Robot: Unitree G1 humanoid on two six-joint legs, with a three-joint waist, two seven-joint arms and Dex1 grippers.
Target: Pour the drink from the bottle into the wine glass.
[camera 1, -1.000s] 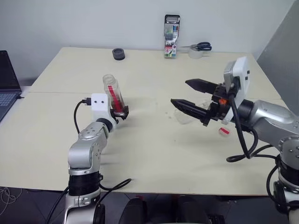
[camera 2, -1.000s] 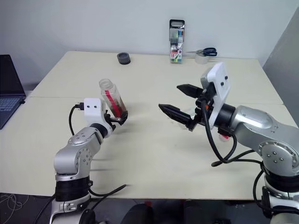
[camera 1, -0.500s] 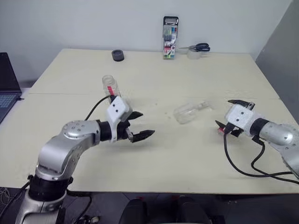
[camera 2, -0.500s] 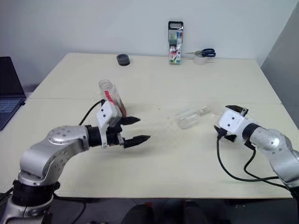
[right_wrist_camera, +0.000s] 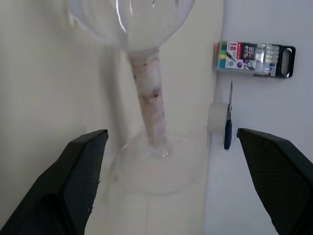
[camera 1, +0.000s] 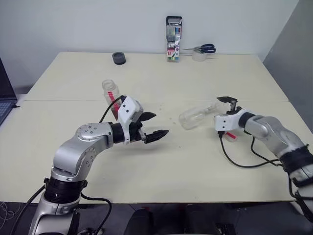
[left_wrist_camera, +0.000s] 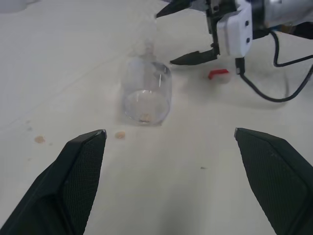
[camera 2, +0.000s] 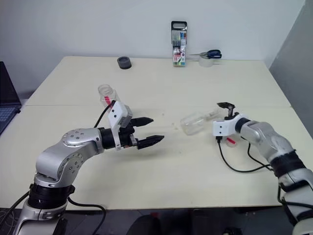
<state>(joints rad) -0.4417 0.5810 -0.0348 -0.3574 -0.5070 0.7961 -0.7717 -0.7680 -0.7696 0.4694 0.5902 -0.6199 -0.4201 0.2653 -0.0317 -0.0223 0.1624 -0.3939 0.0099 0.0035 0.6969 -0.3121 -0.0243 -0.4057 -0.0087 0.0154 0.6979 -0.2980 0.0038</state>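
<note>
The glass bowl is wide and round, so my right gripper will next lift the wine glass by its narrow stem (right_wrist_camera: 150,98).
The bottle (camera 1: 110,91), clear with a red label strip and no cap, stands upright on the table just behind my left wrist. I cannot make out the drink in it. The wine glass (camera 1: 194,117) lies on its side mid-table, its bowl mouth facing my left gripper (camera 1: 155,125), which hangs open a short way off. In the left wrist view the glass bowl (left_wrist_camera: 145,93) holds a brownish speck. My right gripper (camera 1: 221,111) is open just short of the stem (right_wrist_camera: 149,103), near the foot.
A small red cap (camera 1: 230,137) lies beside my right gripper. Tea-coloured drops (left_wrist_camera: 120,133) dot the table near the glass. At the back stand a marker pack (camera 1: 173,46), scissors on a tape roll (camera 1: 200,51) and a black ring (camera 1: 118,58). A laptop (camera 2: 7,98) sits far left.
My left gripper let go of the bottle, which now stands on the table, and swung right towards the glass. My right gripper rolled over and came down towards the lying glass's stem.
</note>
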